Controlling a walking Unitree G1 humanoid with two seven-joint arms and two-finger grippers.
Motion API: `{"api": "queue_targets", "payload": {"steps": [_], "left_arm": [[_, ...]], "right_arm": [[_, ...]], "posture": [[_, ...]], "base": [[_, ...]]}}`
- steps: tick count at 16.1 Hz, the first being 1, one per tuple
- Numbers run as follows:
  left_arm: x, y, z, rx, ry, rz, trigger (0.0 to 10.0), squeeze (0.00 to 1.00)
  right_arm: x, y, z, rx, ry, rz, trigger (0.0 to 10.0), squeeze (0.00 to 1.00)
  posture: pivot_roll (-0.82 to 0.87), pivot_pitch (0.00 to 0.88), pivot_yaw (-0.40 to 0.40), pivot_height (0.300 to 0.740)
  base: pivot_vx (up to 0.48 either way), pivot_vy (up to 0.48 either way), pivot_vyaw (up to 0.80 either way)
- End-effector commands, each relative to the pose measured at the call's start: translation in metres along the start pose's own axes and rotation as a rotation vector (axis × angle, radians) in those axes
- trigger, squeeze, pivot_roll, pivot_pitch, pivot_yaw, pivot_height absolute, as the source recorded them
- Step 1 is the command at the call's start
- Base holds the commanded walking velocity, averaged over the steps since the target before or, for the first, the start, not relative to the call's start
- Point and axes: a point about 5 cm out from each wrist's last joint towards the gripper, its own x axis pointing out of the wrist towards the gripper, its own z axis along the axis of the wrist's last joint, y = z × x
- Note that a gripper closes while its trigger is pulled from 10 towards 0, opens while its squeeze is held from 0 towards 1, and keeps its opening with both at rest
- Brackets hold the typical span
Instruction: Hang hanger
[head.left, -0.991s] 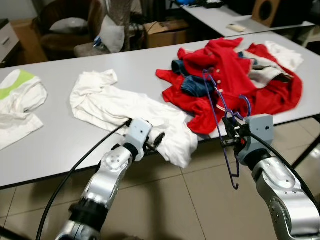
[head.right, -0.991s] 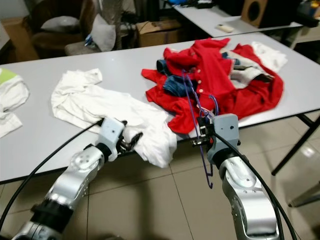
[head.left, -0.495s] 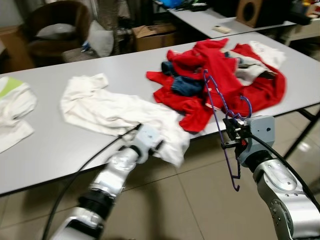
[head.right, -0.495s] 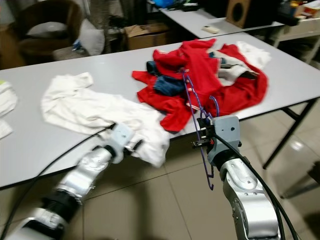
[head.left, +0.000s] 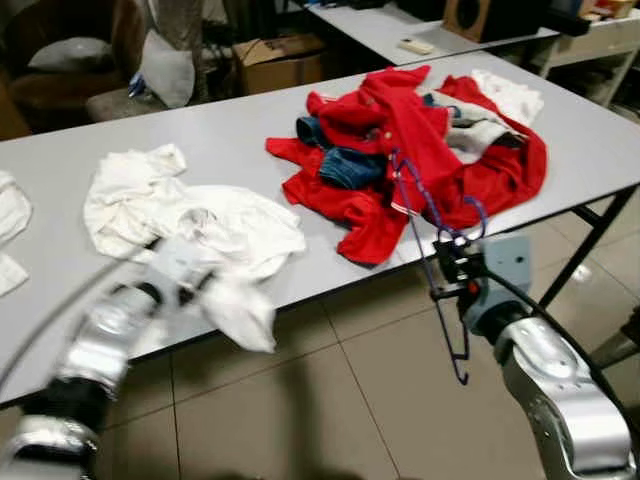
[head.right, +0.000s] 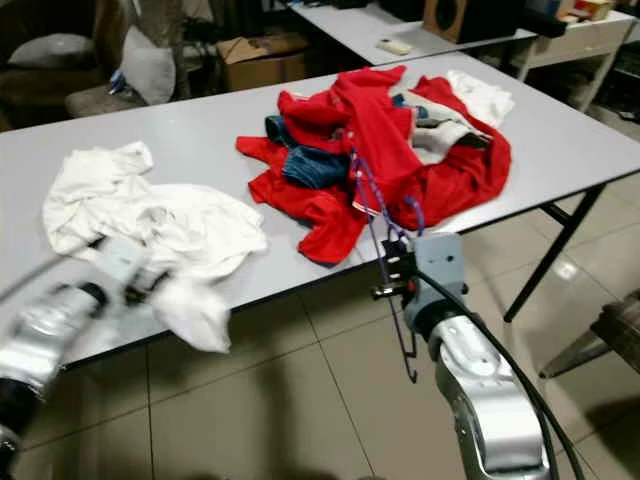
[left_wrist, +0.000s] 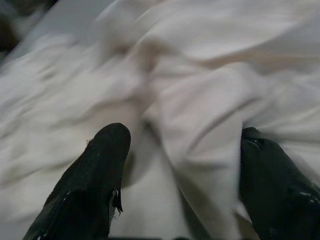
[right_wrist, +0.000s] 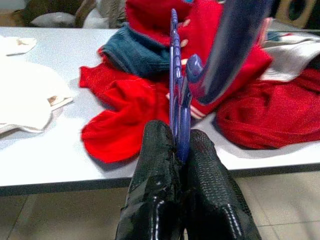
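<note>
A fold of the white shirt stands up between the open fingers, and the rest lies crumpled. My left gripper needs to grab that raised fold (left_wrist: 205, 115).
A thin blue hanger (head.left: 430, 215) stands nearly upright in front of the table's near edge, its hook beside my right gripper. My right gripper (head.left: 450, 275) is shut on it partway down, and the wrist view shows the fingers (right_wrist: 155, 165) pressed onto the blue wire (right_wrist: 174, 75). My left gripper (head.left: 195, 280) is blurred at the table's near edge, on a crumpled white shirt (head.left: 200, 215). In its wrist view the fingers (left_wrist: 100, 175) stand wide apart with a fold of white cloth between them. A flap of the shirt hangs over the edge.
A pile of red, blue and white clothes (head.left: 420, 130) lies on the grey table (head.left: 590, 140) just behind the hanger. Another white garment (head.left: 10, 215) sits at the far left. Behind are a cardboard box (head.left: 275, 60), a chair (head.left: 60, 60) and a second table (head.left: 400, 25). Tiled floor lies below.
The camera has swung right. My left gripper has moved left, and the white shirt has bunched up leftward with a flap over the edge. The right gripper still holds the hanger.
</note>
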Motion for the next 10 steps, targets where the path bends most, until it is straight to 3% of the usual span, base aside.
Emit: {"api": "queue_targets", "payload": {"steps": [1,2,3,4,6,7,8,9,10], "left_arm": [[-0.004,0.013,-0.013,0.007,0.071,0.076,10.0,0.0],[-0.006,0.026,-0.008,-0.028,0.05,0.156,10.0,0.0],[-0.006,0.028,0.005,-0.084,-0.033,0.161,10.0,0.0],[-0.006,0.02,0.02,-0.143,-0.147,0.094,10.0,0.0],[-0.011,0.003,0.04,-0.18,-0.287,-0.04,10.0,0.0],[-0.015,-0.006,0.043,-0.173,-0.307,-0.1,10.0,0.0],[-0.023,-0.013,0.042,-0.218,-0.285,-0.155,10.0,0.0],[-0.031,-0.016,0.04,-0.345,-0.292,-0.153,10.0,0.0],[-0.034,-0.017,0.04,-0.361,-0.294,-0.154,10.0,0.0]], "right_arm": [[0.003,0.003,0.002,-0.009,-0.009,0.014,10.0,0.0],[0.004,0.004,0.002,-0.008,-0.009,0.015,10.0,0.0],[0.004,0.004,0.002,-0.006,-0.01,0.013,10.0,0.0],[0.005,0.003,0.002,-0.004,-0.012,0.01,10.0,0.0],[0.004,0.002,0.003,0.003,-0.019,0.001,10.0,0.0],[0.003,0.002,0.003,0.01,-0.02,-0.006,10.0,0.0],[0.001,0.002,0.003,0.021,-0.028,-0.005,10.0,0.0],[-0.001,0.004,0.004,0.033,-0.038,0.01,10.0,0.0],[-0.001,0.004,0.005,0.035,-0.041,0.015,10.0,0.0]], "posture": [[-0.15,0.0,0.043,0.74],[-0.14,0.0,0.045,0.74],[-0.14,0.0,0.047,0.74],[-0.14,0.0,0.05,0.74],[-0.14,0.0,0.063,0.74],[-0.14,0.0,0.072,0.74],[-0.13,0.0,0.083,0.74],[-0.13,0.0,0.092,0.74],[-0.13,0.0,0.092,0.74]], "base": [[0.0,0.0,0.0],[0.0,0.0,0.0],[0.0,0.0,0.0],[0.0,0.0,0.0],[0.0,0.0,0.0],[0.0,0.0,0.0],[0.0,0.0,0.0],[0.0,0.0,0.0],[0.0,0.0,0.0]]}}
